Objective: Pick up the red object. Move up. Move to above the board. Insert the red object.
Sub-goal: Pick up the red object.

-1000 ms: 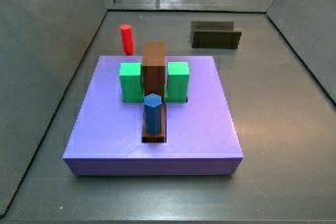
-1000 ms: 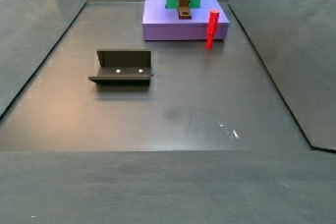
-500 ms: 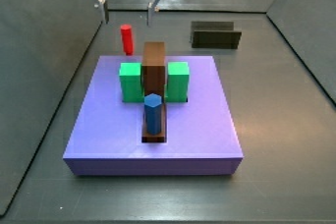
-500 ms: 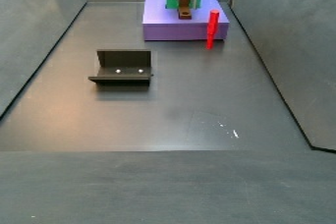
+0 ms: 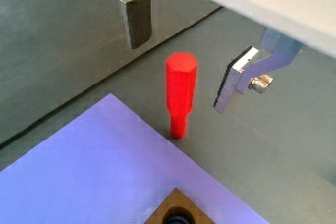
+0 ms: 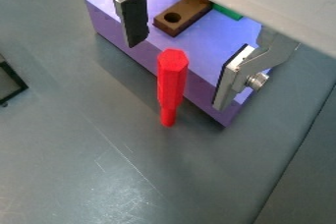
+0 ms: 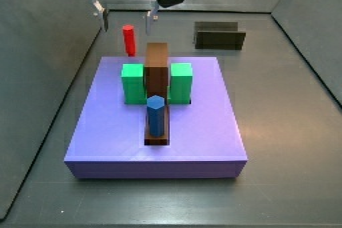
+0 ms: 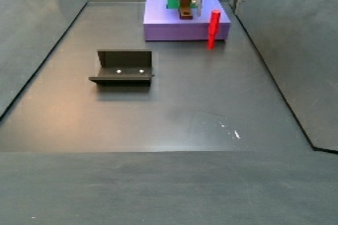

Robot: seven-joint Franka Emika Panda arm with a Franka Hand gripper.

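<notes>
I need to pick up the red object with my gripper next by its thick section (image 7: pixel 130 35). Then the red object's narrow tip stays free to go into the board (image 7: pixel 160 122).
The red object (image 7: pixel 128 39) is a slim red peg standing upright on the floor just beyond the board's far edge; it also shows as the red object (image 8: pixel 211 30). The board (image 7: pixel 160 122) is a purple-blue slab with two green blocks (image 7: pixel 135 81), a brown slotted bar (image 7: pixel 158 67) and a blue peg (image 7: pixel 156 115). My gripper (image 7: pixel 127 12) hangs open above the red object. In both wrist views the fingers straddle the red object (image 5: pixel 180 88) (image 6: pixel 171 85) without touching it, and the gripper (image 5: pixel 187 51) (image 6: pixel 184 49) holds nothing.
The fixture (image 8: pixel 123 67) stands on the dark floor away from the board (image 8: pixel 165 22), and shows as the fixture (image 7: pixel 219 36) behind the board. Grey walls enclose the floor on all sides.
The gripper has come down and moved over the red object. The red object and the board have not moved.
</notes>
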